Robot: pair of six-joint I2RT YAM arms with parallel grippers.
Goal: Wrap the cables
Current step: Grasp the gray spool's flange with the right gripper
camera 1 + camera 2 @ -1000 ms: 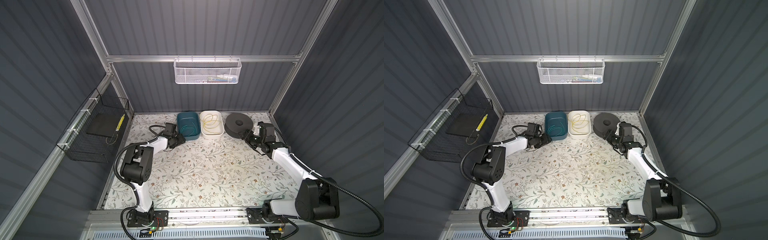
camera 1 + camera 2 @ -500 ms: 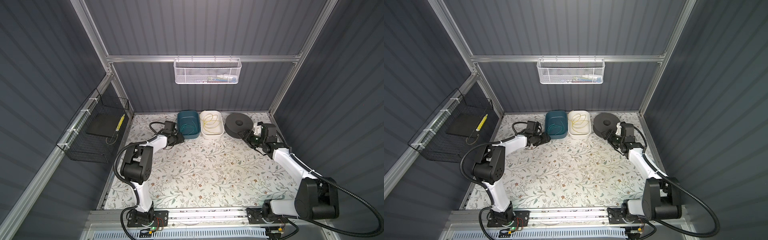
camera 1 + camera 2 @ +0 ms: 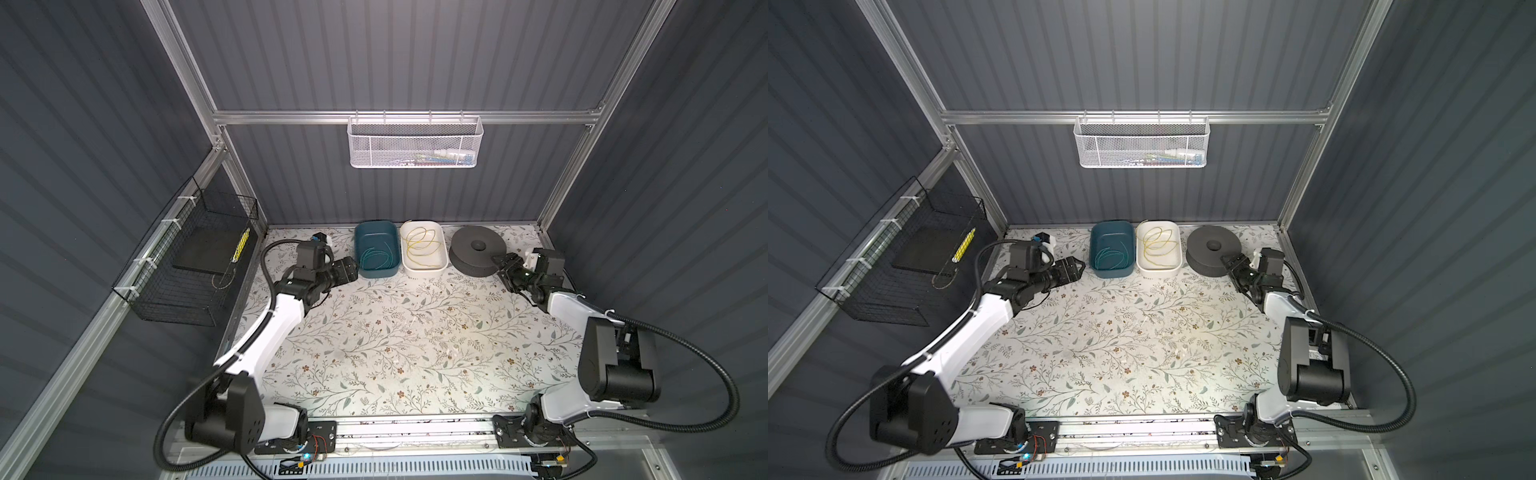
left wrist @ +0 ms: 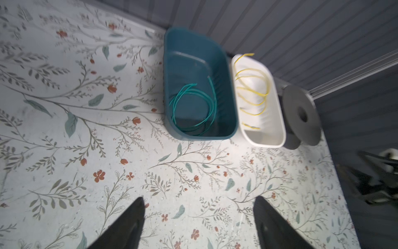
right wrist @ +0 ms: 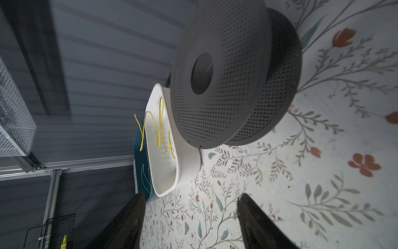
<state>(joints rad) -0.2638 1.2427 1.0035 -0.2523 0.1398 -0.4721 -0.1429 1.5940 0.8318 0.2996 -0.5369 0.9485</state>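
The right gripper picks up the gray spool by its top disc's rim next, to let the spool's base stand flat for wrapping cables.
The teal-green cable (image 3: 366, 255) (image 3: 1100, 258) (image 4: 215, 105) lies in loose loops inside the teal bin (image 3: 376, 224). Loops of the yellow cable (image 3: 422, 245) (image 3: 1158, 245) (image 4: 268, 86) (image 5: 160, 120) rest in the white bin (image 3: 420, 224) beside it, with one end poking over the rim. My left gripper (image 3: 351, 268) (image 3: 1077, 268) (image 4: 199, 198) hovers well above the table, just left of the teal bin, open, nothing between its fingers. My right gripper (image 3: 500, 264) (image 3: 1227, 264) (image 5: 192, 194) is open and empty beside the gray spool (image 3: 478, 249) (image 5: 226, 75).
The two bins and the perforated gray spool stand in a row against the back wall. A white mesh basket (image 3: 415, 145) hangs on the back wall. A black wire basket (image 3: 187, 257) hangs on the left wall. The floral table (image 3: 395, 340) stretches toward the front.
My left gripper has drawn back a little to the left, away from the teal bin, and its jaws stand wider. The right arm has shifted to the right.
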